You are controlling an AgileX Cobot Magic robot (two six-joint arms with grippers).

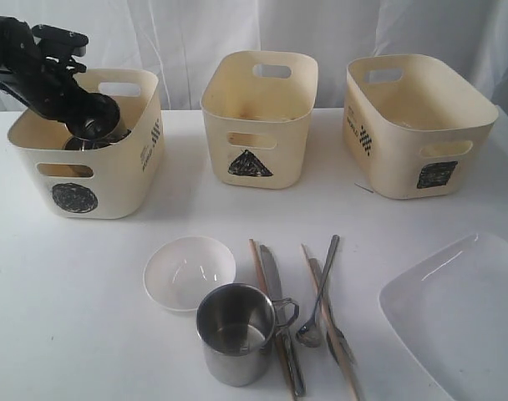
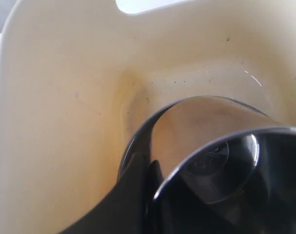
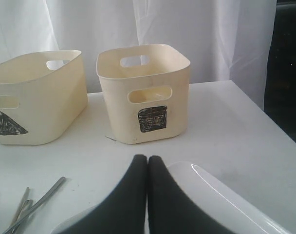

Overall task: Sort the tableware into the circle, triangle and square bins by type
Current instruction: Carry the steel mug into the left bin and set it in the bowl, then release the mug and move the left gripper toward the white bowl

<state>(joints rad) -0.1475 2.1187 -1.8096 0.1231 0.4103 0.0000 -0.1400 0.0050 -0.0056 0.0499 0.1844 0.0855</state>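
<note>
The steel mug is inside the circle bin, over the bowl's rim. My left gripper can open now, and the mug would rest in the bin.
My left gripper reaches down into the circle bin and is shut on a steel mug. The rim of a steel bowl curves just under the mug, inside the bin. In the left wrist view, my left gripper has the mug's wall pinched between its fingers at the rim. The triangle bin and the square bin stand further right. On the table lie a white bowl, a second steel mug, a knife, a spoon, chopsticks and a white square plate. My right gripper is shut and empty over that plate.
A white curtain hangs behind the table. The triangle bin and the square bin stand beyond my right gripper, with steel cutlery on the cloth beside the plate. The table's right edge runs past the square bin.
</note>
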